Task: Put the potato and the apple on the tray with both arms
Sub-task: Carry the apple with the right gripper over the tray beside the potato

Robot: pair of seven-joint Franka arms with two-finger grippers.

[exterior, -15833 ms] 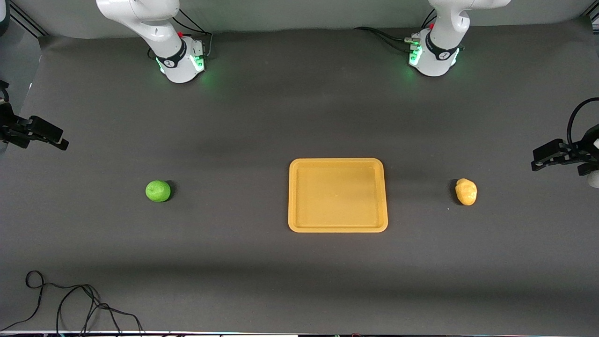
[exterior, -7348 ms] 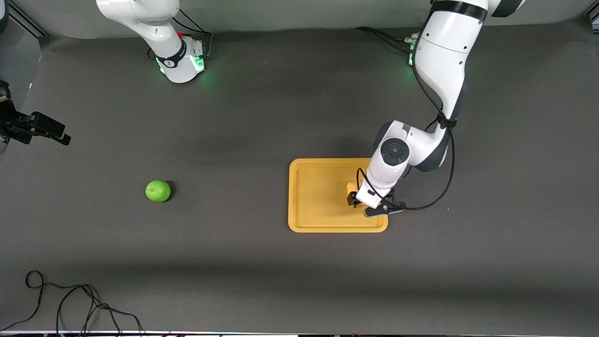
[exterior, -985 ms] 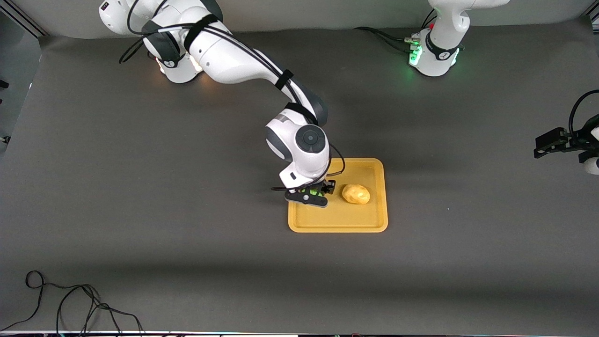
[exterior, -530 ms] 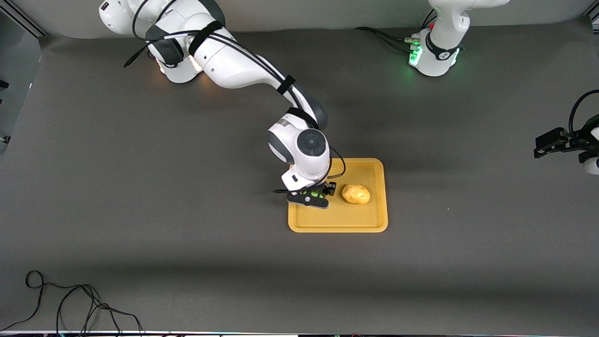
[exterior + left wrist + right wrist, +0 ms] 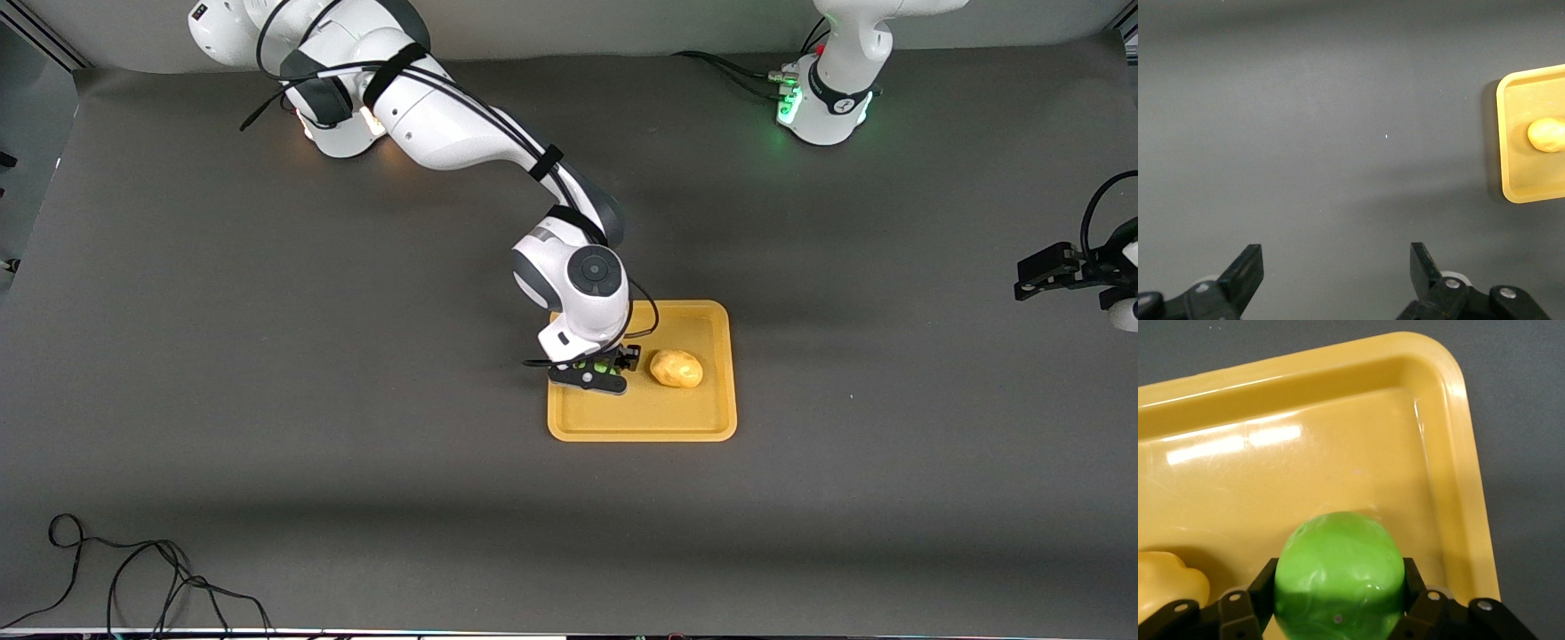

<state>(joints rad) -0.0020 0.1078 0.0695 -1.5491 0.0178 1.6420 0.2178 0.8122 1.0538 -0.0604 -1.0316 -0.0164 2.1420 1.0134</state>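
The green apple [image 5: 1338, 573] is low inside the tray's rim beside the potato in the right wrist view, so I need to open my right gripper.
The yellow-orange tray [image 5: 642, 420] lies mid-table. The yellow-tan potato [image 5: 677, 368] rests in it, toward the left arm's end. My right gripper [image 5: 594, 369] is shut on the green apple [image 5: 597, 365] and holds it low over the tray's other half, beside the potato. In the right wrist view the apple [image 5: 1338, 577] sits between the black fingers [image 5: 1263, 588], with the tray [image 5: 1338, 420] beneath it and the potato [image 5: 1165, 583] at the edge. My left gripper [image 5: 1031, 280] waits open and empty over the table's left-arm end. In its wrist view [image 5: 1336, 257] the tray [image 5: 1511, 133] and potato [image 5: 1546, 134] show far off.
A black cable [image 5: 133, 569] lies coiled at the table's front corner toward the right arm's end. The two arm bases [image 5: 822, 111], only the left arm's lit green, stand along the table edge farthest from the front camera. The dark mat surrounds the tray on all sides.
My right gripper, with the apple in it, has come far across and down over the tray toward the potato. The left arm has not moved.
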